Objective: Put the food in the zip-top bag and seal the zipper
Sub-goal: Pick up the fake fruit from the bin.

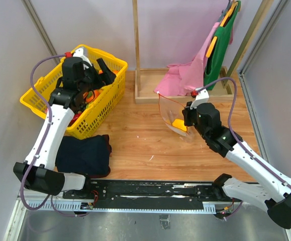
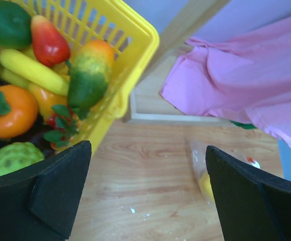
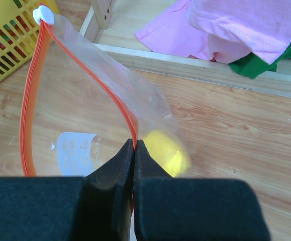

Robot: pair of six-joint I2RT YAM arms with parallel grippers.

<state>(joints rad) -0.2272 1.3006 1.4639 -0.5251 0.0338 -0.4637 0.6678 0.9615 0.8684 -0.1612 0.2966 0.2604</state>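
Next, my left gripper picks up the green-orange mango across its narrow sides at the green half, so the orange end stays free to enter the zip-top bag.
The clear zip-top bag stands open on the table, its white label facing me. One yellow food piece lies inside it. My right gripper is shut on the bag's red-orange zipper strip, near the bag's low end; the white slider sits at the far end. My left gripper is open and empty, above the right rim of the yellow basket. The basket holds several toy foods: a green-orange mango, a red pear and a banana.
A pink cloth and a green garment hang on a wooden rack whose base lies behind the bag. A dark navy cloth lies at the front left. Grey walls close in both sides.
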